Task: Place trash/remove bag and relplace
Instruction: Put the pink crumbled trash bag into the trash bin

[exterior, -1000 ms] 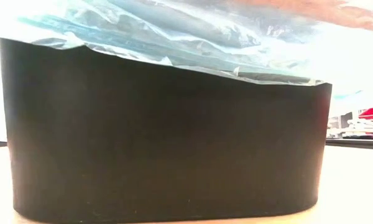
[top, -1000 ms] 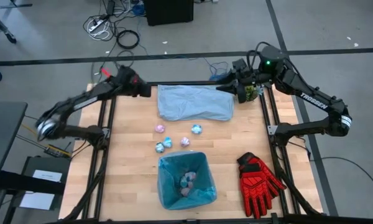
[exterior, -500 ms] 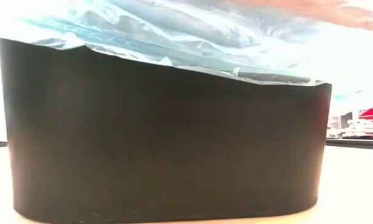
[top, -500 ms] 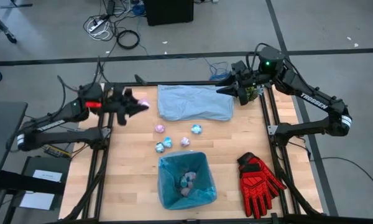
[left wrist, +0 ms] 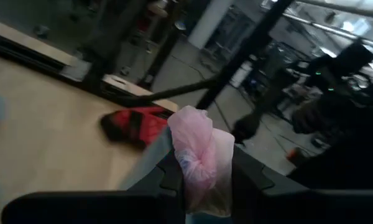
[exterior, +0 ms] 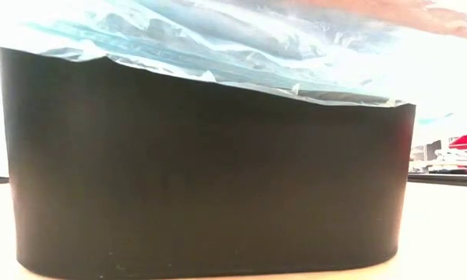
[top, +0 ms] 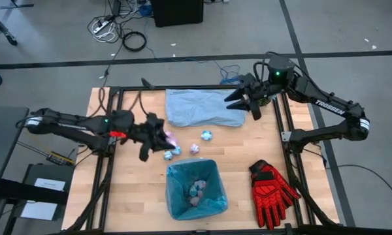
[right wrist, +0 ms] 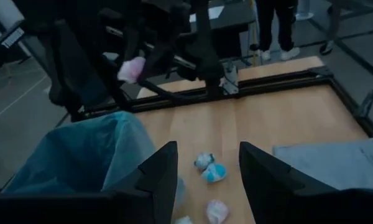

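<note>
The pink wad (top: pixel 171 138) hangs over the wood, short of the cyan liner's rim (top: pixel 192 164), so my left gripper now moves it toward that rim before letting go.
My left gripper (top: pixel 161 134) reaches in from the table's left and hangs above the wood, shut on a pink paper wad (left wrist: pixel 199 151) of the trash. Several more wads lie loose on the table just beyond it, such as a blue one (top: pixel 206 135) and a pink one (top: pixel 195 148). More wads lie inside the black bin (exterior: pixel 202 163), which is lined with the cyan bag (top: pixel 183 196) and stands near the front edge. My right gripper (right wrist: pixel 205 180) is open and holds nothing, raised over the far right corner of a pale grey-blue bag (top: pixel 204 108). My left gripper pinches the pink wad (left wrist: pixel 196 168) between its two fingers (left wrist: pixel 248 177). The fingers lie about level and come from the table's left side. The wad is lifted clear of the table and bulges out past the fingertips.
A red and black glove (top: pixel 271 189) lies at the near right. The grey-blue bag lies flat along the far edge. A black metal frame (top: pixel 114 163) runs along both sides of the table. People's legs (right wrist: pixel 273 25) show in the room beyond.
My left gripper has swung from the table's far left corner toward the middle and the near edge, and it has tipped to level. It has carried the pink wad clear of the table and stayed shut on it. My right gripper has shifted slightly toward the table's middle.
</note>
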